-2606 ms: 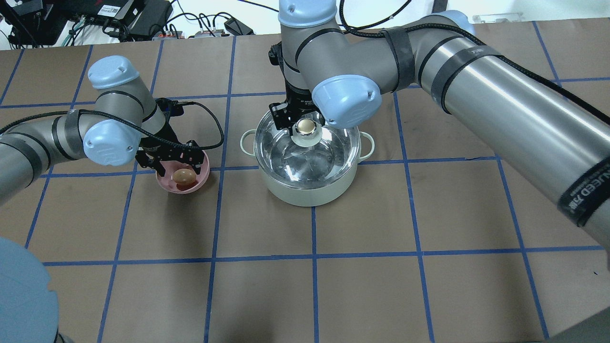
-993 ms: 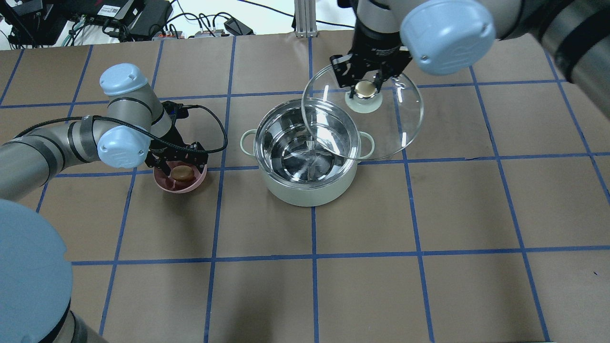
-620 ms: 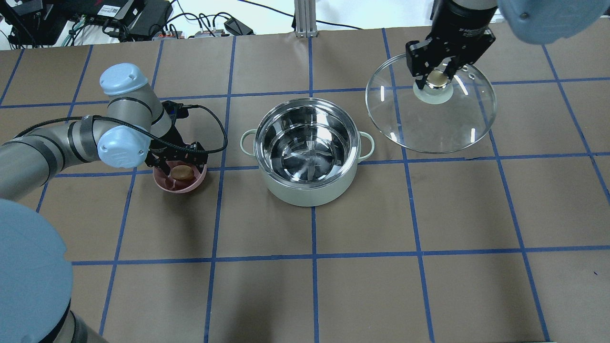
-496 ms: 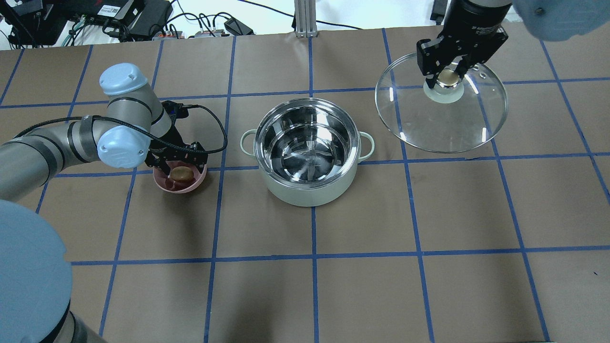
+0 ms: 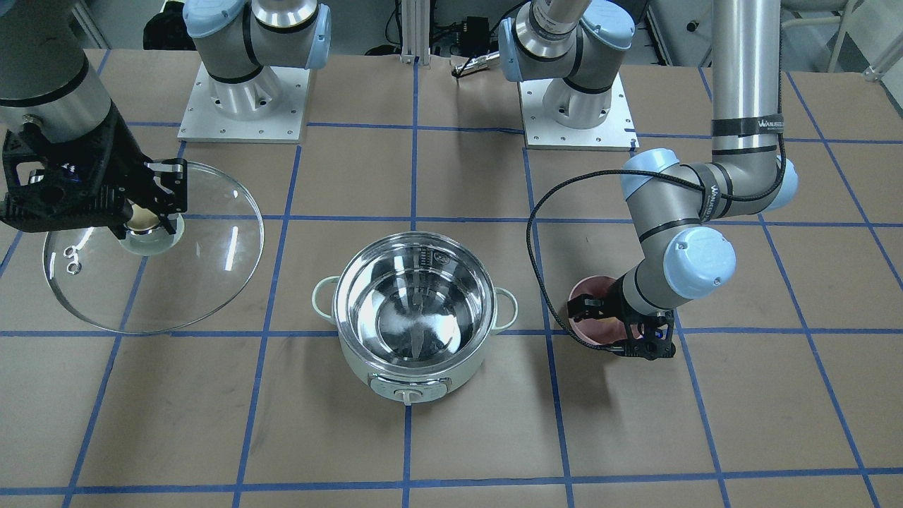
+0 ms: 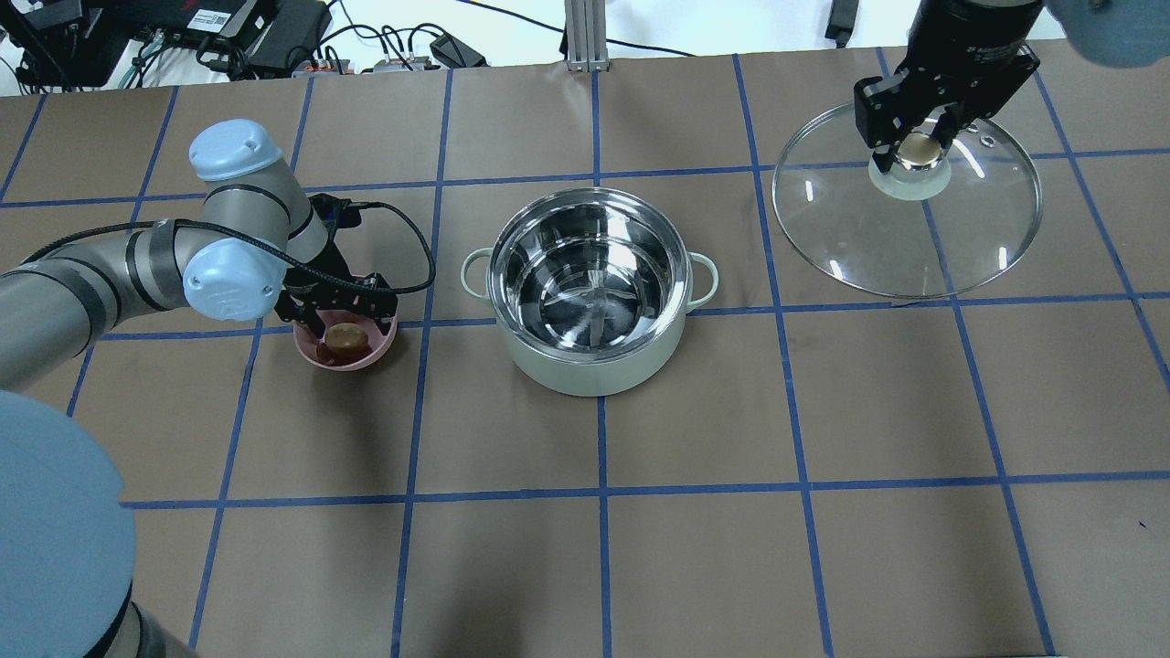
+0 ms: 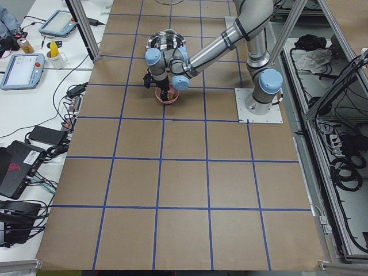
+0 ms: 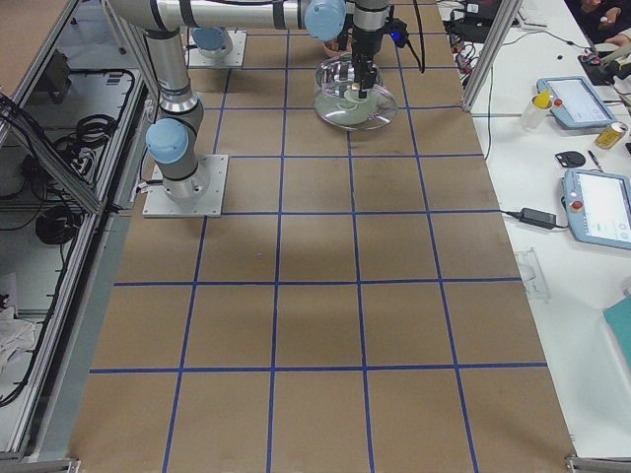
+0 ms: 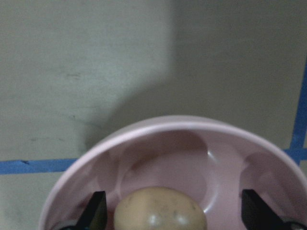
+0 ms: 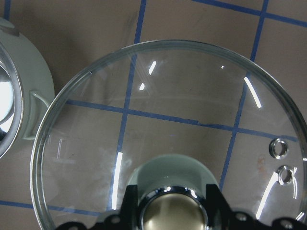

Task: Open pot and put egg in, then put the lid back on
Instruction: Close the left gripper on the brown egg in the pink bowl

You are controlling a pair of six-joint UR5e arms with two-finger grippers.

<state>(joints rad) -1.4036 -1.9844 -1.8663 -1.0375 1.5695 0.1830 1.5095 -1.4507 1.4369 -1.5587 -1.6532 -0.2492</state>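
Next, my left gripper grabs the egg (image 9: 159,213) by its two ends to put the egg into the pot.
The pot (image 6: 594,370) stands uncovered mid-table, its steel inside bare; it also shows in the front view (image 5: 423,374). My right gripper (image 6: 917,146) is shut on the knob of the glass lid (image 6: 905,238) and holds it over the table, right of the pot. The lid also shows in the front view (image 5: 190,268) and the right wrist view (image 10: 192,110). The egg (image 6: 347,338) lies in a pink bowl (image 6: 366,358) left of the pot. My left gripper (image 6: 340,331) is open and low in the bowl. Its fingers (image 9: 96,213) stand either side of the egg (image 9: 160,211) with gaps.
Brown table with a blue tape grid. Cables and electronics (image 6: 274,37) lie beyond the far edge. The two arm bases (image 5: 243,99) stand on plates at the robot's side. The lid's rim is clear of the table.
My right gripper lifted the lid off the pot and carried it to the right. My left gripper moved down into the pink bowl around the egg.
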